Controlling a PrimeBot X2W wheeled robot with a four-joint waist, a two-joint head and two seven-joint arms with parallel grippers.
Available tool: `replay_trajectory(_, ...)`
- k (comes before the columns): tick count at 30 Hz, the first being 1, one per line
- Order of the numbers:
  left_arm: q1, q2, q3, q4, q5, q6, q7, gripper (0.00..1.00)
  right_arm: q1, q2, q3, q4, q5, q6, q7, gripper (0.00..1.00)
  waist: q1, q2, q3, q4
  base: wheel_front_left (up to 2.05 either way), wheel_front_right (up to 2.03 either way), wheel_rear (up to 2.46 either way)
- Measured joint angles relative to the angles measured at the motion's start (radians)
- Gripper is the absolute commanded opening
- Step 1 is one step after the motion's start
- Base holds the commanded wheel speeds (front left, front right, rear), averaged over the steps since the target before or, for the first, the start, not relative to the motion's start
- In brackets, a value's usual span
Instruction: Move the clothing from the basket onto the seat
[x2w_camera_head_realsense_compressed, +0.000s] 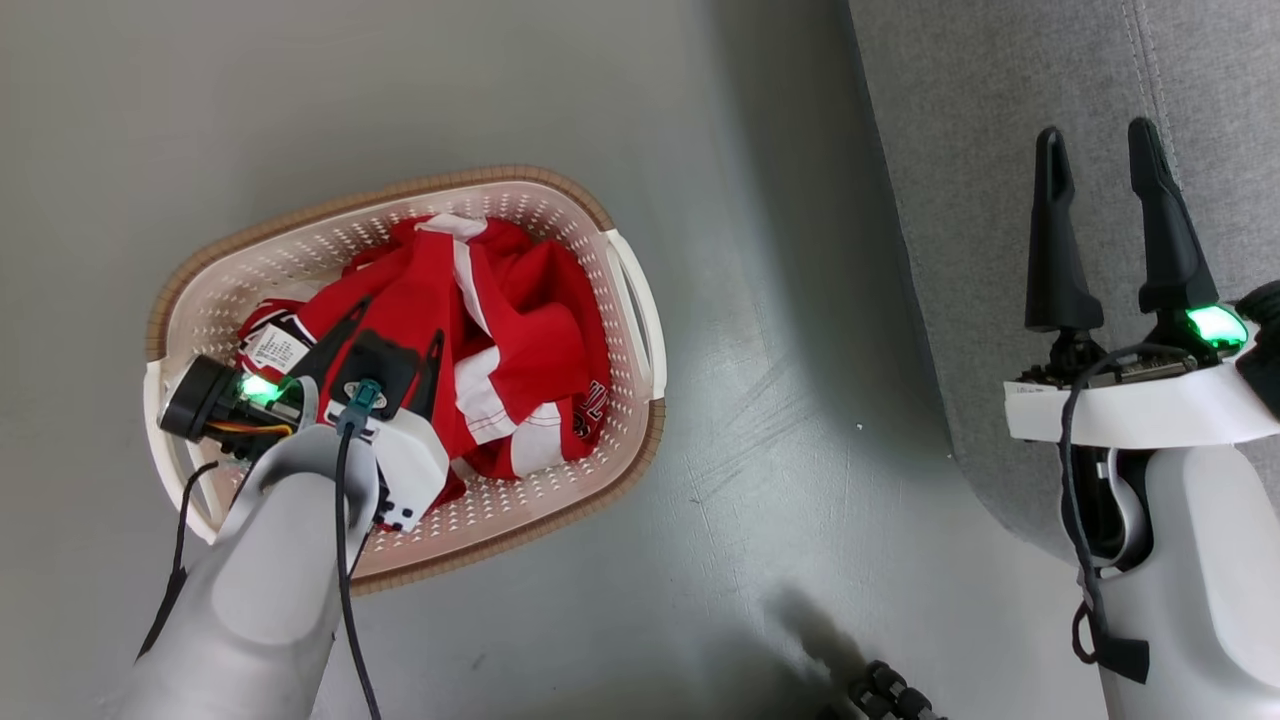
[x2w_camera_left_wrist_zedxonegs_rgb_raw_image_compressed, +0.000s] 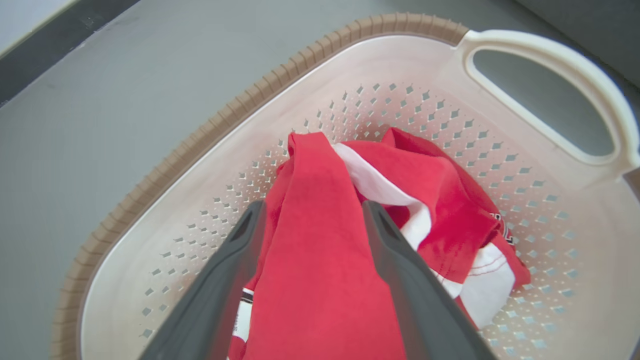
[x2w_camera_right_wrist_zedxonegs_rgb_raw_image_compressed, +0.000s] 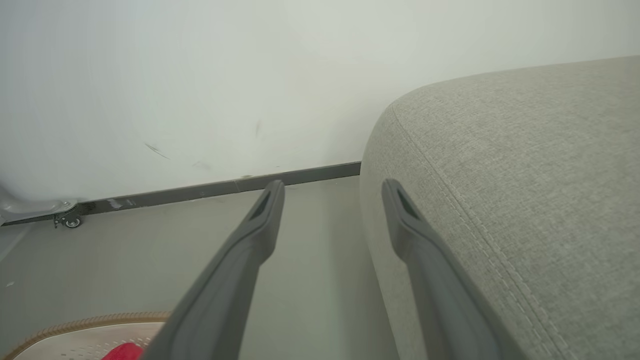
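Note:
My left gripper grabs the red clothing by its raised fold (x2w_camera_left_wrist_zedxonegs_rgb_raw_image_compressed: 315, 228) next, to move the clothing onto the seat.
The cream basket (x2w_camera_head_realsense_compressed: 430, 185) with its brown rim stands on the floor, left of the grey seat (x2w_camera_head_realsense_compressed: 1000, 150). Red clothing (x2w_camera_head_realsense_compressed: 530, 340) with white stripes lies heaped inside it. My left gripper (x2w_camera_head_realsense_compressed: 390, 345) reaches down into the basket. In the left wrist view, my left gripper (x2w_camera_left_wrist_zedxonegs_rgb_raw_image_compressed: 312, 210) is open with its fingers either side of a raised fold of the clothing (x2w_camera_left_wrist_zedxonegs_rgb_raw_image_compressed: 310, 260), in front of the perforated basket wall (x2w_camera_left_wrist_zedxonegs_rgb_raw_image_compressed: 400, 75). My right gripper (x2w_camera_head_realsense_compressed: 1100, 160) hangs open and empty over the seat's edge. Its wrist view has my right gripper (x2w_camera_right_wrist_zedxonegs_rgb_raw_image_compressed: 333, 190) beside the seat (x2w_camera_right_wrist_zedxonegs_rgb_raw_image_compressed: 500, 175).
The grey floor (x2w_camera_head_realsense_compressed: 780, 400) separates basket and seat. In the right wrist view a white wall (x2w_camera_right_wrist_zedxonegs_rgb_raw_image_compressed: 200, 75) with dark skirting rises behind, with a small caster (x2w_camera_right_wrist_zedxonegs_rgb_raw_image_compressed: 70, 220) at far left. A dark ribbed part (x2w_camera_head_realsense_compressed: 890, 695) pokes in at the head view's bottom edge.

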Motion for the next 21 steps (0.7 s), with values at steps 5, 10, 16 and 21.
replay_trajectory(5, -0.035, 0.000, -0.007, 0.025, 0.006, 0.000, 0.019, 1.00, -0.022, 0.000, 0.009, 0.007, 0.008, 0.000, -0.001, 1.00, 0.0000, 0.0000, 0.023, -0.009, 0.00, 0.00, 0.00)
replay_trajectory(10, -0.058, 0.002, -0.009, 0.045, 0.007, 0.000, 0.037, 1.00, -0.029, 0.000, 0.013, 0.021, 0.016, 0.000, -0.001, 1.00, -0.0001, 0.0000, 0.040, -0.018, 0.00, 0.00, 0.00)
replay_trajectory(16, -0.089, 0.005, -0.009, 0.063, 0.015, 0.002, 0.043, 1.00, -0.057, 0.000, 0.013, 0.020, 0.033, 0.000, -0.001, 1.00, 0.0000, 0.0000, 0.056, -0.030, 0.00, 0.00, 0.00)
replay_trajectory(21, -0.105, 0.008, -0.009, 0.077, 0.015, 0.002, 0.044, 1.00, -0.065, 0.000, 0.016, 0.018, 0.035, 0.000, -0.001, 1.00, -0.0001, 0.0000, 0.065, -0.037, 0.00, 0.00, 0.00)
